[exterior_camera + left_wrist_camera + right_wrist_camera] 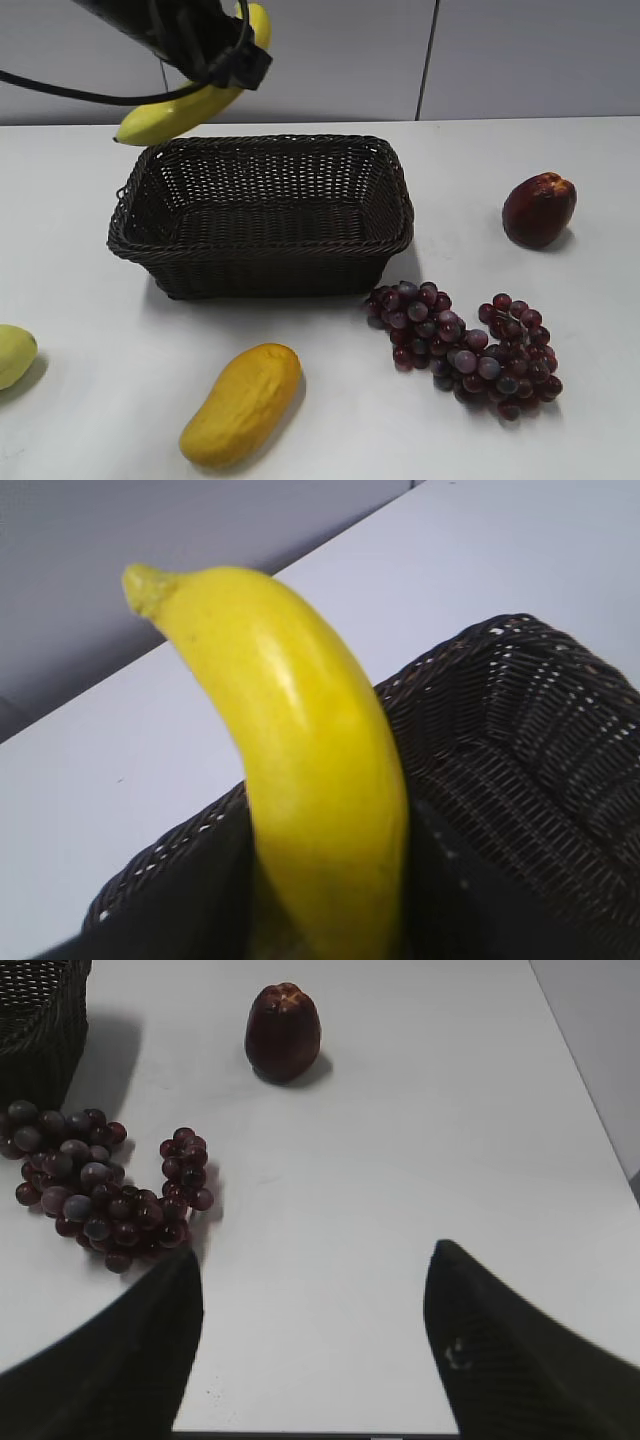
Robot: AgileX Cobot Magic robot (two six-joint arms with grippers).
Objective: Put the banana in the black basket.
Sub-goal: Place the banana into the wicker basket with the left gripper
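The yellow banana [170,115] is high above the basket's woven rim, so it's too early to let go of it. I should lower my left gripper about 6 cm first, then release the banana into the black basket.
My left gripper [225,62] is shut on the yellow banana [170,115] and holds it in the air above the back left corner of the black basket [262,246]. In the left wrist view the banana [310,750] runs up between my dark fingers, its tip pointing away, with the basket's woven rim [500,640] below and to the right. The basket is empty. My right gripper [315,1270] is open and empty above bare table, right of the basket; it does not show in the exterior view.
A bunch of dark red grapes [465,345] lies at the basket's front right corner. A dark red apple [539,209] sits to the right. An orange-yellow mango [242,403] lies in front of the basket. A pale yellow-green fruit [12,355] is at the left edge.
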